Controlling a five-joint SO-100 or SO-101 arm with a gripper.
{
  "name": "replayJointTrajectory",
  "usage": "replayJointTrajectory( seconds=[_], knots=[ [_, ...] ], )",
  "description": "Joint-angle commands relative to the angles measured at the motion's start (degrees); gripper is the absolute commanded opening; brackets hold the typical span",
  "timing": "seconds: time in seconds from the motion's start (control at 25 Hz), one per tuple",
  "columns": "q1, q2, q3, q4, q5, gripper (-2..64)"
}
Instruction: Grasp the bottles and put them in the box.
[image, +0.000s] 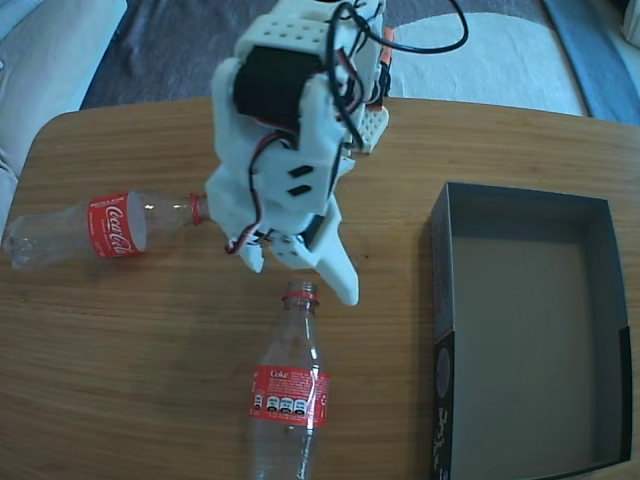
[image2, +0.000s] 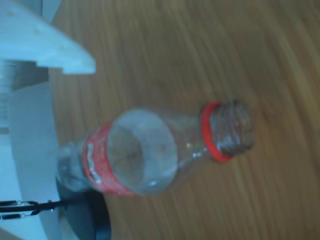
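Note:
Next, my gripper grips the bottle by its neck (image: 299, 314) to lay the clear bottle in the dark grey box.
Two clear bottles with red labels lie on the wooden table (image: 150, 340) in the fixed view. One bottle (image: 100, 228) lies at the left, its neck pointing right under the arm. The other bottle (image: 290, 390) lies at the bottom centre, neck pointing up. My white gripper (image: 300, 278) hangs open just above that neck, with nothing between its fingers. The wrist view shows one bottle (image2: 145, 155) lying with its uncapped mouth to the right, below a white finger (image2: 55, 47). The dark grey box (image: 600, 330) stands at the right with nothing in it.
The arm's white body and black cables (image: 420, 45) rise over the table's far middle. Beyond the far edge lie a grey and cream rug (image: 500, 60) and a pale cushion (image: 50, 50). The box lies near the picture's right and bottom edges.

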Motion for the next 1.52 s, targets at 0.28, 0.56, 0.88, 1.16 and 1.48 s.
replayJointTrajectory(
  seconds=[0.28,0.56,0.88,1.16,1.48],
  knots=[
    [0.44,0.44,10.28,-15.82,-4.48,53.6],
    [-0.09,0.44,18.19,-27.16,-15.21,52.9],
    [-2.20,0.26,24.08,-32.78,-15.29,52.8],
    [-2.64,0.26,27.95,-32.70,-15.03,52.8],
    [-1.93,-3.08,26.37,-32.43,-14.59,52.8]
  ],
)
